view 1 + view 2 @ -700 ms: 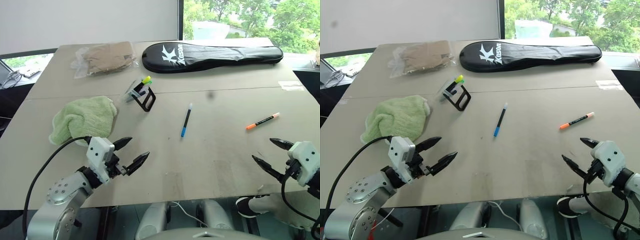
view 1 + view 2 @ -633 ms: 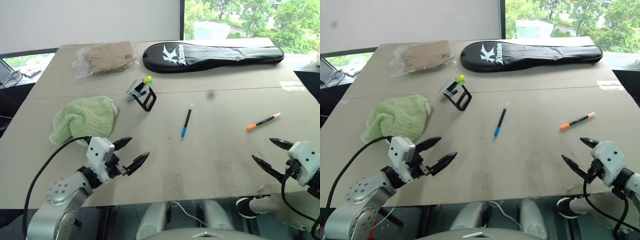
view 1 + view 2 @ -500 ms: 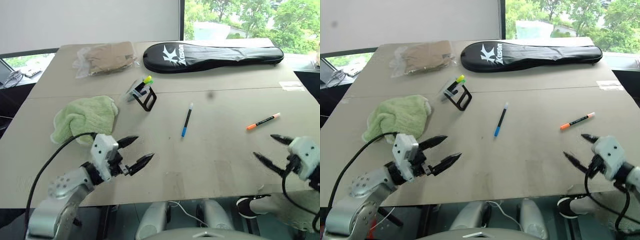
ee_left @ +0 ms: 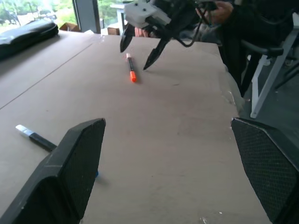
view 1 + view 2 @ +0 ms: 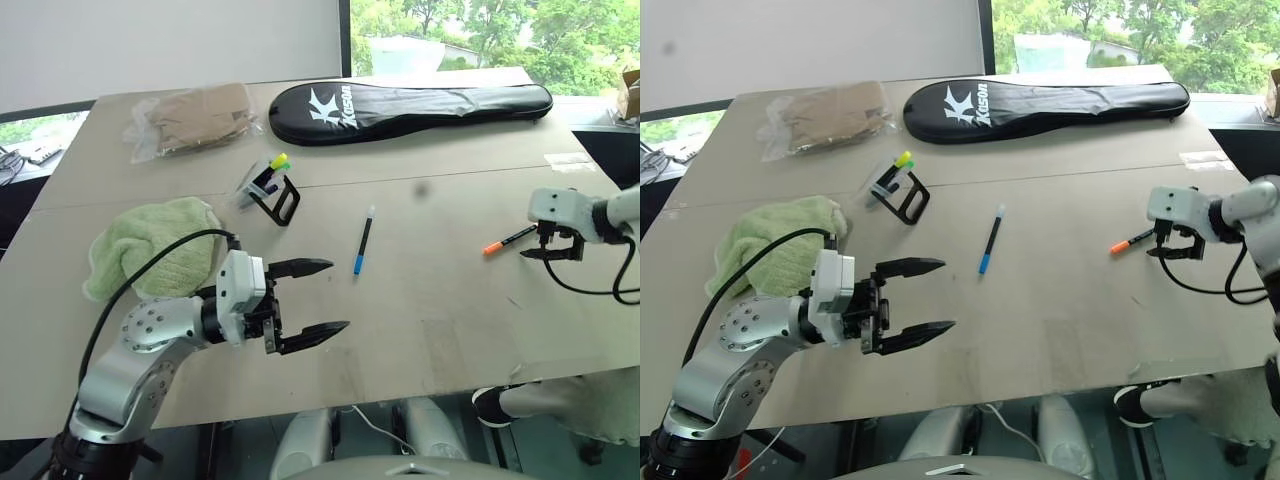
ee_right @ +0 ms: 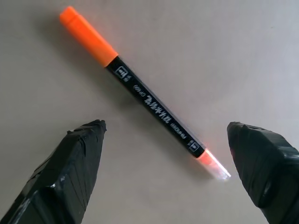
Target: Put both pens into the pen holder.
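My right gripper's fingers are beside the orange pen's black middle (image 5: 518, 236) (image 6: 156, 107), level with the tabletop, so it is time to close on it now.
The orange pen (image 5: 508, 241) with a black middle lies on the table at the right. My right gripper (image 5: 549, 252) hangs just over it, pointing down, open, with a finger on either side of the pen (image 6: 149, 100) and nothing gripped. The dark pen with the blue cap (image 5: 363, 240) lies mid-table. The black wire pen holder (image 5: 275, 190) stands further back to its left, with a yellow-green highlighter (image 5: 279, 160) in it. My left gripper (image 5: 338, 295) is open and empty, level, pointing right, near and left of the blue pen.
A green towel (image 5: 150, 240) lies at the left, beside my left arm. A long black racket bag (image 5: 410, 105) and a plastic bag of brown items (image 5: 195, 115) lie along the far edge. The table's front edge runs just below the left gripper.
My right gripper has gone from the table's near edge forward to above the orange pen. My left gripper has swung right toward the table's middle. The camera has also shifted slightly.
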